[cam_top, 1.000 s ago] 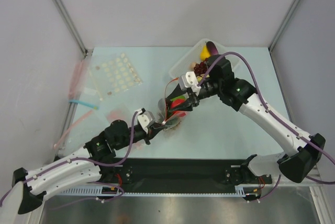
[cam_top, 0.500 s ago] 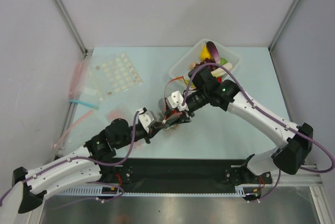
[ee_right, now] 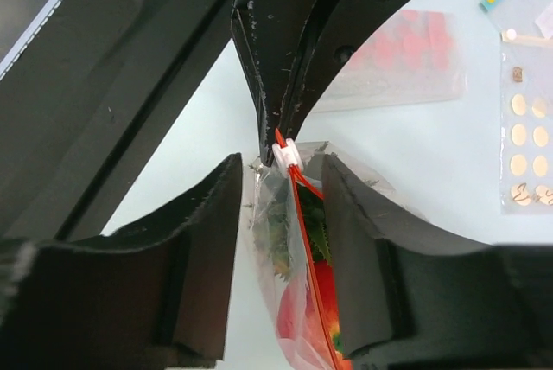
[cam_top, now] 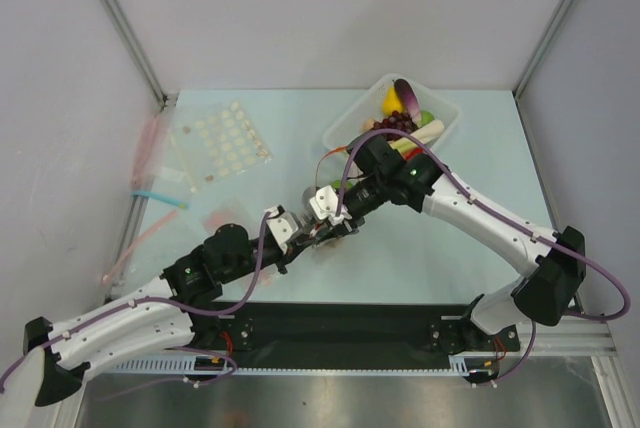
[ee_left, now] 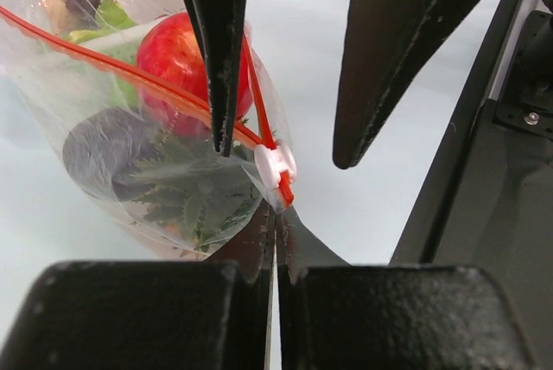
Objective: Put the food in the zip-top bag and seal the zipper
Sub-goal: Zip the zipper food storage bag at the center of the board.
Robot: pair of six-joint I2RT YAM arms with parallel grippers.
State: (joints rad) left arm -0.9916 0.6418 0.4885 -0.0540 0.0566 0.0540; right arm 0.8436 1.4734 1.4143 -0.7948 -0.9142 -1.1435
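My right gripper will leave the slider behind at the bag's corner if it moves sideways now, since its fingers are wide open around the white slider (ee_left: 275, 165).
The zip-top bag (ee_left: 130, 141) hangs clear and floppy between both grippers. Through it show a round red fruit (ee_left: 177, 54) and spiky green leaves (ee_left: 194, 193). The orange-red zipper (ee_left: 121, 72) ends at a white slider (ee_left: 275, 165). My left gripper (ee_left: 276, 232) is shut on the bag's corner just below that slider. My right gripper (ee_right: 281, 214) is open; its fingers (ee_right: 207, 240) straddle the bag's mouth (ee_right: 298, 240) close to the slider (ee_right: 288, 152). In the top view the two grippers meet at the bag (cam_top: 325, 238) in mid-table.
A clear tub (cam_top: 335, 131) of toy food stands at the back right. A sheet of white dots (cam_top: 225, 143) and a packet of pink dots (ee_right: 406, 50) lie to the left. The black base rail (cam_top: 340, 323) runs along the near edge.
My right gripper has travelled down to the bag's mouth, ending right beside the left gripper. The left gripper has kept its hold and barely moved.
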